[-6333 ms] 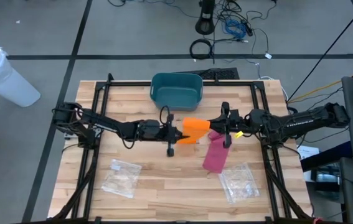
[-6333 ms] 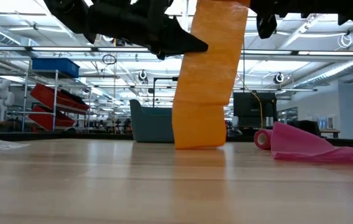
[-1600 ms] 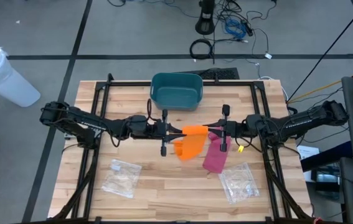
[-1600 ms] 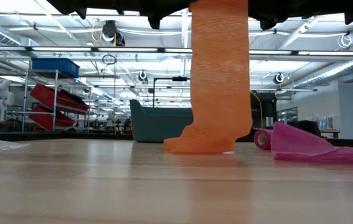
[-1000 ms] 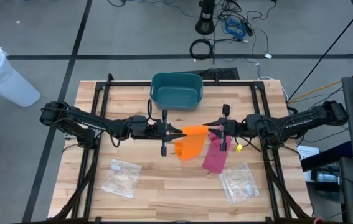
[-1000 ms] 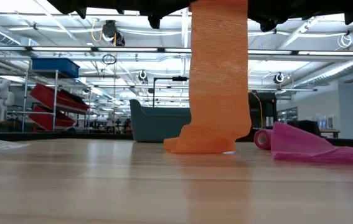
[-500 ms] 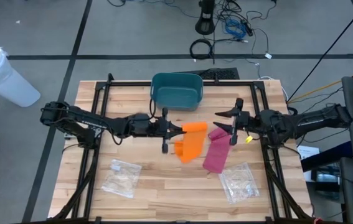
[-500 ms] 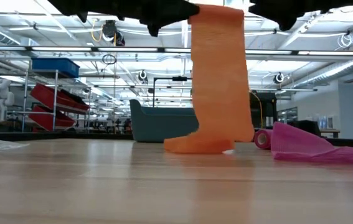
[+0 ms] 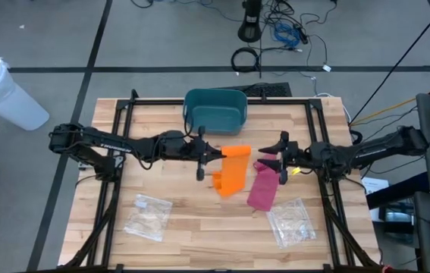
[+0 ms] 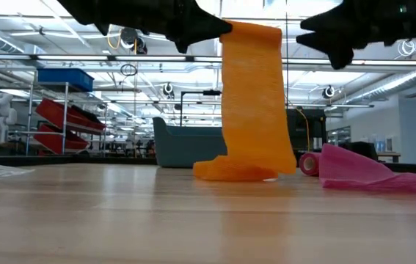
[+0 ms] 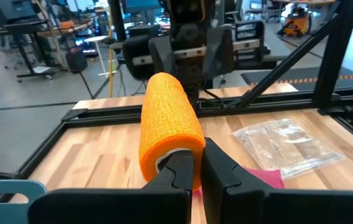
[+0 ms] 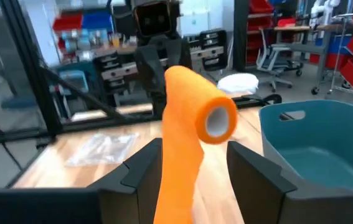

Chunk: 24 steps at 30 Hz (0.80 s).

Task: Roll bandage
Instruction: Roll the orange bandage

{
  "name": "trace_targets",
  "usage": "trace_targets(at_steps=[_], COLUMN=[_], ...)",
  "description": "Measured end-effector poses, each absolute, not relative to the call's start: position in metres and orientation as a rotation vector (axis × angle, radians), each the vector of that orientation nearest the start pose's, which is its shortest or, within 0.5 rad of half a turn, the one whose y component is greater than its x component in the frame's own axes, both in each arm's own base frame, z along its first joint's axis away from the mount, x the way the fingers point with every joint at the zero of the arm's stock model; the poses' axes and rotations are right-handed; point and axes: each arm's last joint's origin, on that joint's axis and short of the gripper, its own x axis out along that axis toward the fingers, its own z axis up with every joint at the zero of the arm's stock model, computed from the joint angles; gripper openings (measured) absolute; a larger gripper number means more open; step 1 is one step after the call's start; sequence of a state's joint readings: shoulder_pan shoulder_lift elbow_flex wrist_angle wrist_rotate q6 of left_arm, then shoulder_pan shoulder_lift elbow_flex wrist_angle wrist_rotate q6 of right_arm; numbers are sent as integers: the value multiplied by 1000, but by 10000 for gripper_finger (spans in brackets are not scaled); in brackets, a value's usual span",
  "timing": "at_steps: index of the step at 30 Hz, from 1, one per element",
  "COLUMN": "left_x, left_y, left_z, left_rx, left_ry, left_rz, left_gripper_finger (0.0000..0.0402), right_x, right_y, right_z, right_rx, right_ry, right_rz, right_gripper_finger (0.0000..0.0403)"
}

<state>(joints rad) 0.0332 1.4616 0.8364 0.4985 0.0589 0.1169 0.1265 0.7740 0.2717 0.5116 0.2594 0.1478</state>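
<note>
My right gripper grabs the orange bandage (image 9: 233, 171) by its hanging piece (image 9: 230, 178) next, to keep it taut for rolling.
An orange bandage (image 9: 233, 171) is partly wound into a roll (image 11: 167, 118) held level above the table's middle. Its loose strip (image 10: 255, 103) hangs down, and the strip's lower end (image 10: 235, 171) lies folded on the wood. My left gripper (image 9: 218, 154) is shut on the roll's left end. My right gripper (image 9: 270, 157) stands open just right of the roll's other end (image 12: 220, 118), apart from it, with the roll ahead of its spread fingers. A pink bandage (image 9: 262, 186) lies below it on the table. My left gripper pinches the rim of the roll's near, left end (image 11: 175, 155) between its two fingers (image 11: 177, 174). They come level from the table's left, pointing along the roll's axis. The roll is lifted clear and level, with the strip hanging slack to the table.
A teal bin (image 9: 215, 110) stands at the far middle. Two clear plastic bags (image 9: 148, 216) (image 9: 290, 221) lie near the front edge. The pink bandage has a small rolled end (image 10: 310, 163). Black frame rails (image 9: 116, 163) run along the table's left and right.
My right gripper has opened, let go of the roll's right end, rolled about its axis, and drawn back toward the table's right edge, sinking a little. My left gripper has carried the roll slightly toward the far edge. The strip's lower end has stayed on the table.
</note>
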Motion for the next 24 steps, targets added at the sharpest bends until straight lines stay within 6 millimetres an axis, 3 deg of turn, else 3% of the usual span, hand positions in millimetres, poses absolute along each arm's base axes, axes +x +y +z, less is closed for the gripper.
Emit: trace_targets(at_steps=[5,14,24], left_x=[320,314,313], left_y=[17,18,22], left_z=[259,248,251], left_rx=[98,64,28], left_ry=[120,84,28], left_rz=[-64,-65,-93], left_gripper_finger=[7,7,7], right_x=[170,186,200], right_y=[14,16,18], right_z=[206,187,177], right_rx=[184,167,177], right_ry=[-70,5,-40], right_rz=[-128,-141,-140], right_gripper_finger=[164,164,164])
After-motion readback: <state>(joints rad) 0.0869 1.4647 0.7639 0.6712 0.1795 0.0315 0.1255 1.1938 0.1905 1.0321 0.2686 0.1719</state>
